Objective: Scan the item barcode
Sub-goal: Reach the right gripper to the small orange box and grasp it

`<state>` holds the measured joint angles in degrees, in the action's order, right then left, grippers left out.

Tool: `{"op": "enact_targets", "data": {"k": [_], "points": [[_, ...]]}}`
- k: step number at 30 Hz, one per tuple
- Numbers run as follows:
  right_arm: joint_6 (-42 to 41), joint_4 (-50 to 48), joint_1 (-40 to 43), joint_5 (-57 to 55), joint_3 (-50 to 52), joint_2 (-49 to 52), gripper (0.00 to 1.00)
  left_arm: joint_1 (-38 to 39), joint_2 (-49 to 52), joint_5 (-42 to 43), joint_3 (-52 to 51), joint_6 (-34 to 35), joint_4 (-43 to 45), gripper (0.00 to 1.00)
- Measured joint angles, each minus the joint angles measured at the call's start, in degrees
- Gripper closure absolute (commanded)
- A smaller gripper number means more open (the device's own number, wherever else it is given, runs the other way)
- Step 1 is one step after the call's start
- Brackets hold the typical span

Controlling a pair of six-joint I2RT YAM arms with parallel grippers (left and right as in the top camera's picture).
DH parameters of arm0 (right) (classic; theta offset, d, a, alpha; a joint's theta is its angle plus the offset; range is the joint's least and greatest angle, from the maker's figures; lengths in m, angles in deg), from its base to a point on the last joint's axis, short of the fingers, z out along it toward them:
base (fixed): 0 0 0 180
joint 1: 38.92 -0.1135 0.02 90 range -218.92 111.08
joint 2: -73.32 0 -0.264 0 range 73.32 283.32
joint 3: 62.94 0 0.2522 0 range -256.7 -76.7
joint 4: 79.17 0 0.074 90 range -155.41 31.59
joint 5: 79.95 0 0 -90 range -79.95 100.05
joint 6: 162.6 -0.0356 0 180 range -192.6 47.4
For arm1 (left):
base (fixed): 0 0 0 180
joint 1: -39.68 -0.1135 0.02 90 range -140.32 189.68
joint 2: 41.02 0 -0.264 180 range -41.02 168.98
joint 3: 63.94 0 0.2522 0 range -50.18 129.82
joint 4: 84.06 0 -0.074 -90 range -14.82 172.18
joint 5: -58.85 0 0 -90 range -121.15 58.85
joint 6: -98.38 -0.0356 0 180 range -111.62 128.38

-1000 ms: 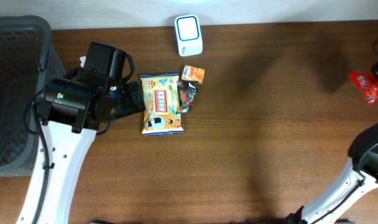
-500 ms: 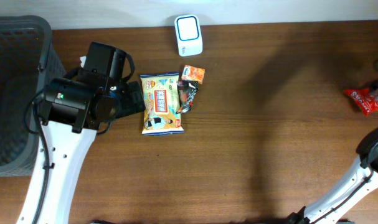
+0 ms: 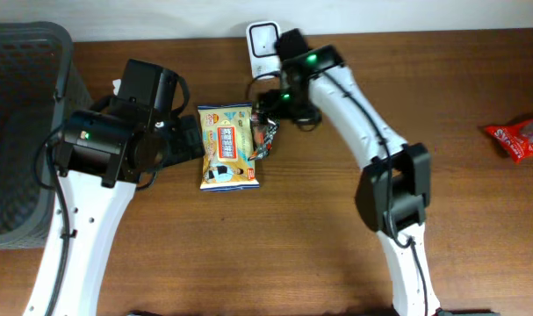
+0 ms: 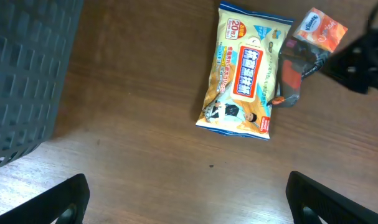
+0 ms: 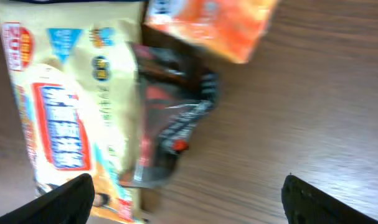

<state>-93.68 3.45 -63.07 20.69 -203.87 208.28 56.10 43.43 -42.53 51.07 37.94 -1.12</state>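
My right gripper pinches the dark wrapper by its near end (image 3: 262,149) (image 5: 155,158) next, leaving the far part of the wrapper uncovered to present the wrapper's barcode for scanning.
A yellow wipes packet (image 3: 226,147) lies flat in front of the white barcode scanner (image 3: 264,39). A dark wrapper (image 5: 170,106) lies against the packet's right edge, and a small orange box (image 5: 213,25) sits just behind it. My right gripper (image 3: 279,98) hovers open over the orange box and dark wrapper, holding nothing; its fingertips (image 5: 58,199) stand wide apart. My left gripper (image 3: 189,139) is open beside the packet's left edge, with bare wood between its fingertips (image 4: 61,202). A red packet (image 3: 519,138) lies alone at the far right edge.
A dark grey basket (image 3: 20,132) fills the table's left end, close behind my left arm. The right arm stretches from the front middle across to the scanner. Bare wood lies between the pile and the red packet.
My right gripper opened and let the red packet drop at the far right. The right arm then swung across to the pile by the scanner. The left arm stayed still.
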Motion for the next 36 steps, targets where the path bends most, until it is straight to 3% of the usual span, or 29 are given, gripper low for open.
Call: {"op": "enact_targets", "data": {"k": [1,3,7,9,17,20,24,32,34,36], "points": [[-3.50,-0.85,-2.56,-4.39,0.00,0.02,0.05,-0.02,0.00,0.00,-0.02,0.00,0.00,0.01],[-6.29,-1.68,-6.45,-10.88,0.00,0.02,0.17,0.00,0.00,0.00,-0.02,-0.02,-0.02,0.01],[-9.90,-3.78,-9.31,-14.29,0.00,0.46,0.25,-0.02,0.00,0.00,0.00,0.00,-0.02,0.01],[-10.62,-4.48,-9.16,-13.73,0.00,2.56,0.50,0.00,0.00,0.00,-0.02,-0.02,-0.02,0.01],[-11.45,-6.14,-9.14,-12.72,0.00,7.43,0.59,0.00,0.00,0.00,-0.02,0.00,-0.02,0.01],[-11.52,-6.16,-9.14,-12.72,0.00,8.83,0.80,0.00,0.00,0.00,0.00,0.00,-0.02,0.01],[-11.45,-5.68,-9.11,-12.50,-0.20,8.83,0.94,0.00,0.00,0.00,-0.02,-0.02,-0.02,0.01],[-11.02,4.70,-5.03,-10.75,-11.65,9.40,0.96,0.00,0.00,0.00,-0.02,0.00,-0.04,0.01],[-10.54,2.99,-3.39,-7.65,-15.37,9.49,0.96,0.00,0.00,0.00,0.00,0.00,-0.04,0.01],[-9.53,-5.66,0.59,1.31,-17.53,9.49,0.96,0.00,0.00,0.00,0.00,0.00,-0.02,0.01]]}}
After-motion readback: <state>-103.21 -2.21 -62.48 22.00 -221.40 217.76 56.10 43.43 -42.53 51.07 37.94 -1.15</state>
